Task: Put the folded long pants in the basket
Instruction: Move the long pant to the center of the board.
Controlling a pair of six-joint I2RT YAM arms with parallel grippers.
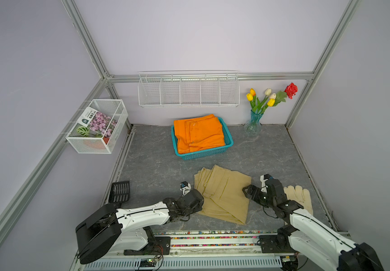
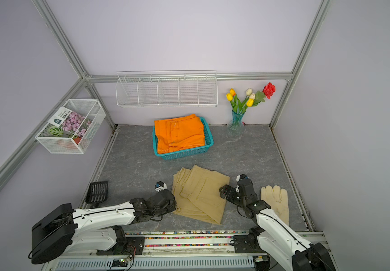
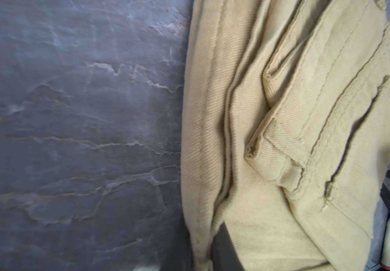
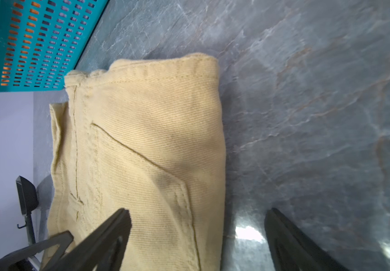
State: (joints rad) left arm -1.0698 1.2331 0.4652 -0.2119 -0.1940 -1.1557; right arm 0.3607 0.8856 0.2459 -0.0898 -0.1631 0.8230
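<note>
The right gripper grabs the edge of the khaki pants (image 1: 223,194) opposite my left gripper next, to put the bundle in the basket level and still folded.
The khaki long pants (image 1: 223,194) (image 2: 201,194) lie folded on the grey floor in front of the basket. Folded orange pants (image 1: 198,135) fill the turquoise basket (image 1: 229,140) (image 2: 209,140). My left gripper (image 1: 200,202) (image 3: 204,258) sits at the khaki bundle's left edge, shut on a fold of that cloth. My right gripper (image 1: 246,190) (image 4: 196,218) is open at the bundle's right edge. One of its fingers (image 4: 116,225) is over the cloth and the other over bare floor, so the edge of the khaki pants (image 4: 147,140) runs between them.
A pale cream glove (image 1: 299,197) lies just right of my right arm. A black scoop (image 1: 119,191) rests at the left floor edge. A glass vase of flowers (image 1: 252,126) stands at the back right. White wire baskets (image 1: 188,92) (image 1: 97,125) hang on the walls.
</note>
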